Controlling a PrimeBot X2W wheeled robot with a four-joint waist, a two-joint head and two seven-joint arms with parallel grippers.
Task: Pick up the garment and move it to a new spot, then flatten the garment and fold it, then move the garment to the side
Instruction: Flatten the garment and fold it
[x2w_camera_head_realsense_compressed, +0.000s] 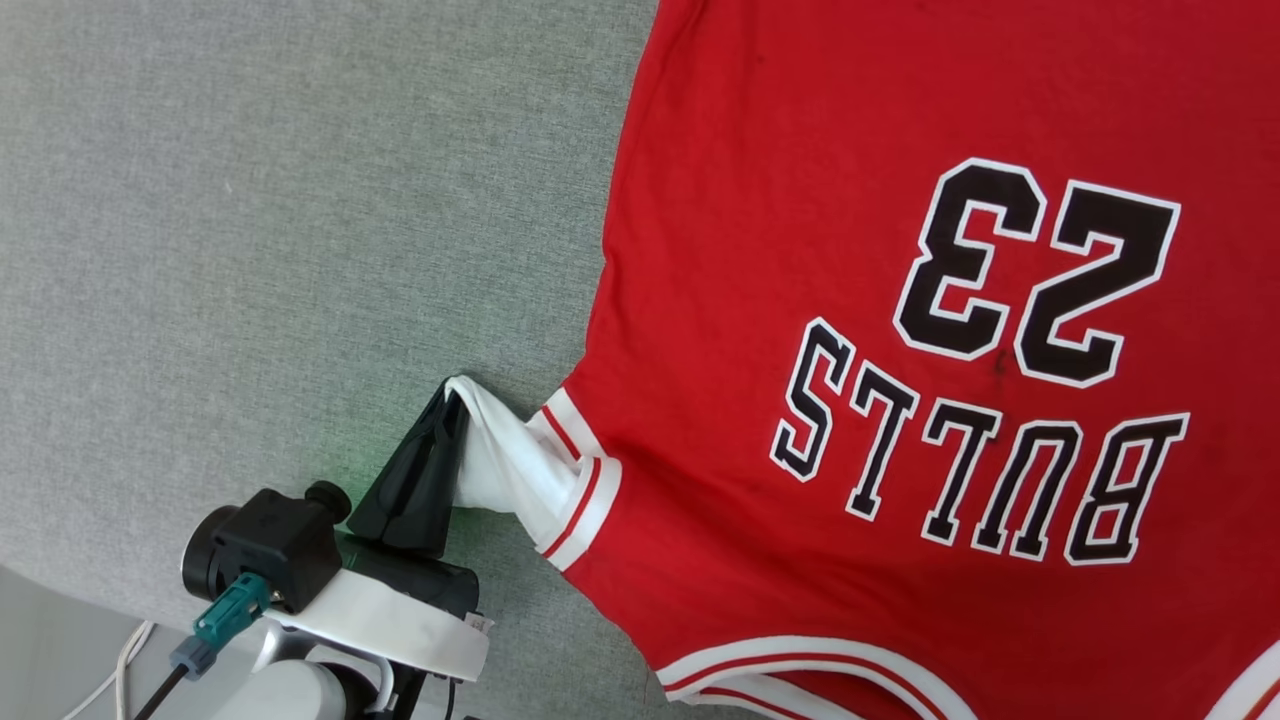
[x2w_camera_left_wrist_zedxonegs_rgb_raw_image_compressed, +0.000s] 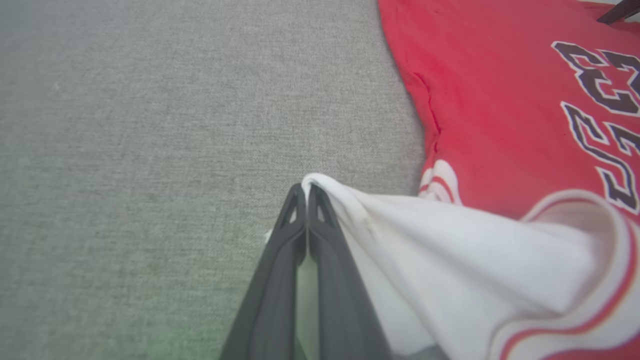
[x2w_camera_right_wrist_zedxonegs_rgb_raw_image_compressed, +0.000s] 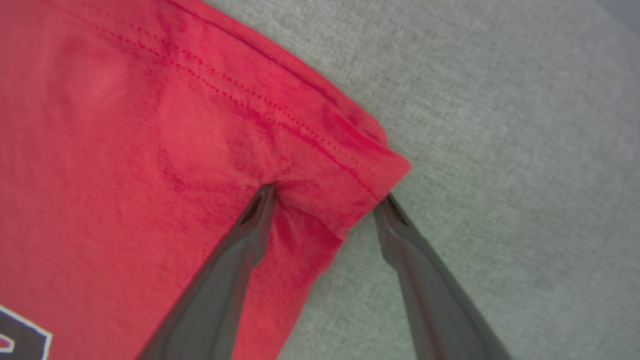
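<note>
My right gripper should next grab the red T-shirt by its hemmed bottom corner (x2w_camera_right_wrist_zedxonegs_rgb_raw_image_compressed: 354, 186), to move the shirt and straighten it.
The garment (x2w_camera_head_realsense_compressed: 850, 200) is a red T-shirt with white sleeves, lying spread on the grey cloth surface, its black "BULLS 23" print upside down in the head view. My left gripper (x2w_camera_head_realsense_compressed: 452, 392) is shut on the tip of the white sleeve (x2w_camera_head_realsense_compressed: 510, 465), pulling it out to the left; the left wrist view shows the fingers (x2w_camera_left_wrist_zedxonegs_rgb_raw_image_compressed: 306, 192) pressed together with the white sleeve (x2w_camera_left_wrist_zedxonegs_rgb_raw_image_compressed: 450, 250) draped to their right. My right gripper (x2w_camera_right_wrist_zedxonegs_rgb_raw_image_compressed: 327, 197) is open, its fingers straddling a hemmed red corner of the garment (x2w_camera_right_wrist_zedxonegs_rgb_raw_image_compressed: 350, 170), one fingertip on the cloth, the other on the grey surface.
Grey fabric surface (x2w_camera_head_realsense_compressed: 280, 220) stretches wide to the left of the garment. Its near edge runs at the lower left, with pale floor and a cable (x2w_camera_head_realsense_compressed: 120, 665) beyond it.
</note>
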